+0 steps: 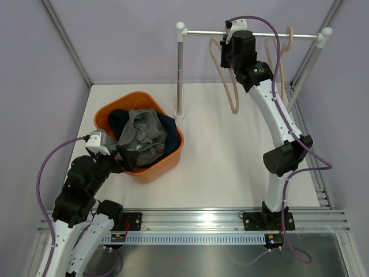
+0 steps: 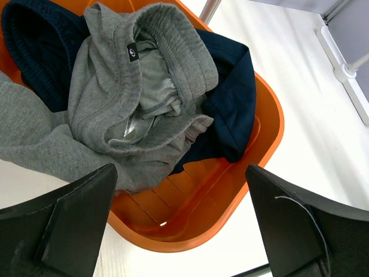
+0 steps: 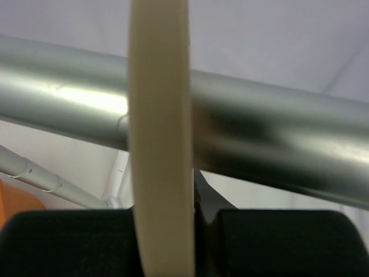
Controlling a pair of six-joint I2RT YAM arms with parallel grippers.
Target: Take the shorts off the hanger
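The hanger's upper part reaches across and above the bar, so the hanger would stay on the bar. My right gripper should open now.
The grey shorts (image 1: pixel 141 135) and the navy shorts (image 1: pixel 170 131) lie crumpled in the orange tub (image 1: pixel 151 171). In the left wrist view the grey shorts (image 2: pixel 144 86) lie on top of the navy shorts (image 2: pixel 233 109). My left gripper (image 1: pixel 123 160) is open and empty at the tub's near left rim (image 2: pixel 190 231), with its jaws wide apart (image 2: pixel 180 173). My right gripper (image 1: pixel 229 41) is up at the rail (image 1: pixel 253 34), shut on a bare cream hanger (image 1: pixel 233 98). The hanger (image 3: pixel 160 144) runs between the black fingers (image 3: pixel 288 242) just below the rail (image 3: pixel 271 138).
A second bare cream hanger (image 1: pixel 286 41) hangs on the rail near its right end. The rail's left post (image 1: pixel 180 75) stands on the table just behind the tub. A slanted frame bar (image 1: pixel 305 69) runs along the right side.
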